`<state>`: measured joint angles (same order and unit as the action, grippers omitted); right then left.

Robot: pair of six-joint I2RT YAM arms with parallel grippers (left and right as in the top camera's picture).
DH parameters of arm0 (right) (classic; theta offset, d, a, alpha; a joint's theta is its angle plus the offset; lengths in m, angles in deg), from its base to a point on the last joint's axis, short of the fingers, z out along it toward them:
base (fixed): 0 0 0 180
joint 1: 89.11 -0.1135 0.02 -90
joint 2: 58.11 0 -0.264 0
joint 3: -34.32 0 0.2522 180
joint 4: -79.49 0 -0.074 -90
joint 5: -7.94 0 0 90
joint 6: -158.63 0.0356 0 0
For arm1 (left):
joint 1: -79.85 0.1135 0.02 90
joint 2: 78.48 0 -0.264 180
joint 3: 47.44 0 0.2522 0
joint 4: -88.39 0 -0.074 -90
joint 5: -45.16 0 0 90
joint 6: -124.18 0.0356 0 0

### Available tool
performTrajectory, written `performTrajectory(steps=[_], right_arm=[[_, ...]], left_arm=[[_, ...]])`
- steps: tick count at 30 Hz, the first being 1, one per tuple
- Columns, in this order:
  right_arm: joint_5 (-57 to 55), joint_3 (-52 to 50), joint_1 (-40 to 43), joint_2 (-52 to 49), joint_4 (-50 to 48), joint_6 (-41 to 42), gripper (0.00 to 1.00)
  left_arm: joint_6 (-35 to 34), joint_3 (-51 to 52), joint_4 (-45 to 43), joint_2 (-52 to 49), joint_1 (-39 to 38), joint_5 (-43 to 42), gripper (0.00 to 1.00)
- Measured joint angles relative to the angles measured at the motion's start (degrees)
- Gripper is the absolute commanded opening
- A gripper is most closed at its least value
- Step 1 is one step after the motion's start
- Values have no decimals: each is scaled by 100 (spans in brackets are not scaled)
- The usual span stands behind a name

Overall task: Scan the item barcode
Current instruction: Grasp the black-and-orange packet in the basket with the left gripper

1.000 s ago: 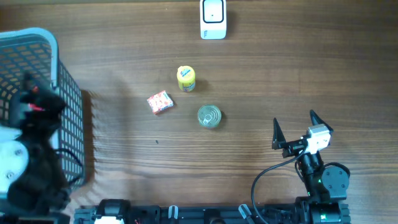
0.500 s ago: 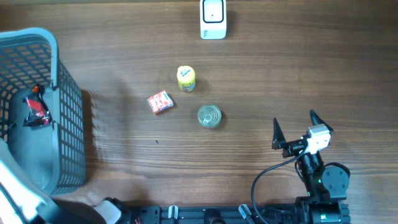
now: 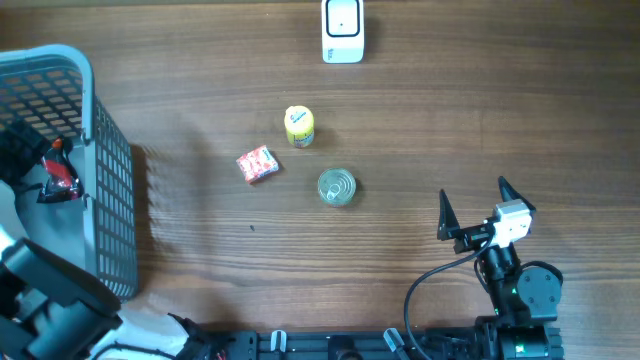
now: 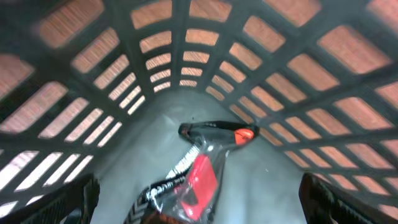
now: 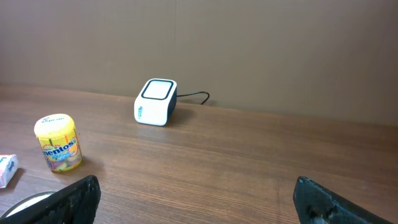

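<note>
My left gripper pinches the red and black packet across its red middle (image 3: 59,172) (image 4: 200,186) next, so the packet's printed white part stays free for scanning.
A red and black packet (image 3: 58,178) lies on the floor of the grey basket (image 3: 112,200) at the left. The left wrist view looks down on that packet (image 4: 200,175) from just above. My left gripper (image 4: 199,205) is open over it, one dark finger at each lower corner, touching nothing. The white scanner (image 3: 343,30) stands at the table's far edge. My right gripper (image 3: 472,188) is open at the near right with nothing in it. It faces the scanner (image 5: 155,102) from far off.
A yellow Mentos tub (image 3: 299,126), a small red and white packet (image 3: 257,164) and a tin can (image 3: 336,187) sit mid-table. The basket's mesh walls (image 4: 298,81) close in around the left gripper. The left arm's body (image 3: 50,300) fills the near left corner.
The left arm has shifted over the basket: it covered the basket's near part, swung almost out of the overhead view, and now sits at the near left corner. Right arm and items unmoved.
</note>
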<state>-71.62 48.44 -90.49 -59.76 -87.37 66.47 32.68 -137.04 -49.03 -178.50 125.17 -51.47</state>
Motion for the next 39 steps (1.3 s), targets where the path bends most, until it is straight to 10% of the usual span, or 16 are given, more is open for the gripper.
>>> performTrajectory(steps=[11, 32, 39], right_arm=[[0, 0, 0, 0, 2, 0, 100], [0, 0, 0, 0, 0, 0, 100], [0, 0, 0, 0, 2, 0, 100]], left_arm=[[450, 0, -289, -1139, -7, -942, 99], [769, 0, -457, -1368, -7, -1043, 4], [734, -48, -472, -1364, -4, -1244, 4]])
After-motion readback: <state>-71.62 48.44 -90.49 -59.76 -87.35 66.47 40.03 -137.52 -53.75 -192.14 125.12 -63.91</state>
